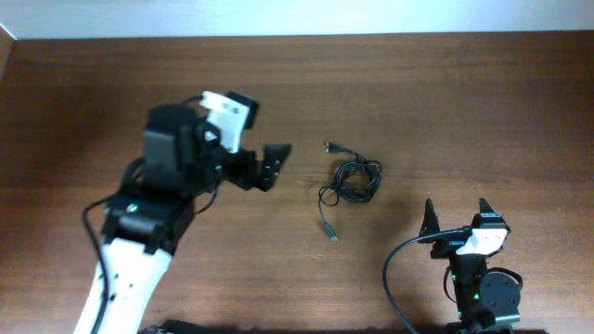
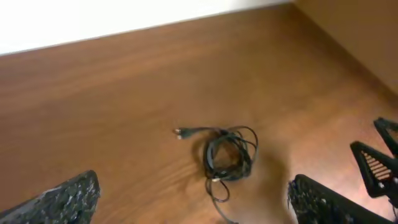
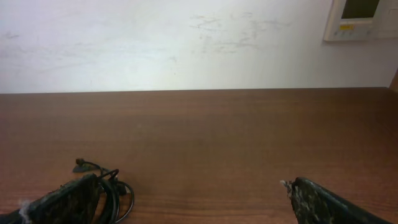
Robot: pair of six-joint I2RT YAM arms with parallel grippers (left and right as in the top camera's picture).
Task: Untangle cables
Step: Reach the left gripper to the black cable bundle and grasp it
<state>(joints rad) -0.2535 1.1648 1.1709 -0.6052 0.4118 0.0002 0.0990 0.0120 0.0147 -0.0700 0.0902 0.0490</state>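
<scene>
I will next pick up the coiled heap by its near side with my left gripper to untangle the cables, so the heap's other side stays free for my right gripper.
The cables (image 1: 354,181) are one small bunch of thin black cord, coiled on the wooden table right of centre, with one plug end pointing up-left and another trailing down toward the front. The bunch also shows in the left wrist view (image 2: 227,155) and partly behind my left finger in the right wrist view (image 3: 106,183). My left gripper (image 1: 276,164) is open and empty, hovering left of the bunch, apart from it. My right gripper (image 1: 457,215) is open and empty near the front right, to the right of the trailing end.
The wooden table (image 1: 445,93) runs back to a white wall (image 3: 186,43) with a wall panel (image 3: 360,18) at the upper right. A thick black robot cable (image 1: 394,274) loops by the right arm's base.
</scene>
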